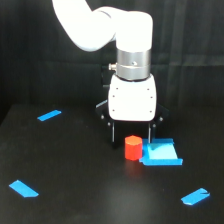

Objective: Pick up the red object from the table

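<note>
I should next pick up the red cylinder from the table by its upright body (133,148).
The red object (133,148) is a small red-orange cylinder standing upright on the black table (75,165), a little right of centre. My gripper (132,143) hangs straight down over it, with the white wrist body above. The two black fingers (113,134) stand apart, one on each side of the cylinder, wider than it. The gripper is open and I see no contact with the cylinder. The lower part of the right finger shows in front of a flat light-blue square patch.
The flat light-blue square patch, edged with blue tape (161,154), lies right beside the cylinder on the exterior view's right, touching or nearly touching it. Blue tape marks lie at the back left (49,115), front left (23,188) and front right (195,196).
</note>
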You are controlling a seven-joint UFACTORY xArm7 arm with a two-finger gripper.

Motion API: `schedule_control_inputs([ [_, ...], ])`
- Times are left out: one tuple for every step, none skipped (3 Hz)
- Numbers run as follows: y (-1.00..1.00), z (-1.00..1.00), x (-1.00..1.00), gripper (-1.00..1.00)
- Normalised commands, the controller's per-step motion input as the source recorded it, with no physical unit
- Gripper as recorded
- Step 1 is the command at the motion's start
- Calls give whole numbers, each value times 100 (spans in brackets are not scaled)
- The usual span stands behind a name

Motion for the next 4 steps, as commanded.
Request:
schedule_control_inputs([
  [-46, -12, -10, 90],
  [-22, -18, -5, 0],
  [-25, -15, -5, -76],
  [-13, -5, 13, -98],
])
